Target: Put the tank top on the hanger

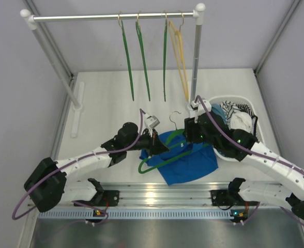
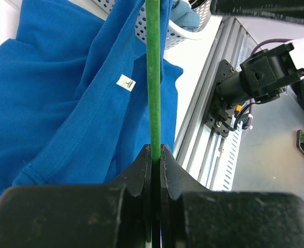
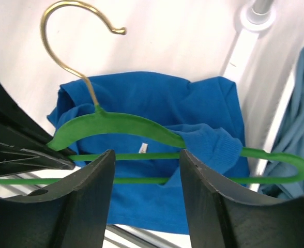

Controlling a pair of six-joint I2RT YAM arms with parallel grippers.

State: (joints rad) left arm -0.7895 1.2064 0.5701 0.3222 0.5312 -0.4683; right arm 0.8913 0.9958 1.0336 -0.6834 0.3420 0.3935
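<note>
The green hanger should be held by its brass hook's base, so my right gripper should grab it there next. The hanger's shoulders then stay free for the tank top's straps.
The royal-blue tank top lies crumpled on the table between the arms. A green hanger with a brass hook lies over it. My left gripper is shut on the hanger's left shoulder, seen edge-on in the left wrist view above blue fabric. My right gripper is open and empty just above the hanger. One strap of the top is looped over the hanger's right shoulder; the right end sticks out bare.
Three green hangers and a yellow-orange one hang on the rail at the back. A white basket at the right holds striped cloth and a grey-blue garment. The rail's post stands behind the right gripper.
</note>
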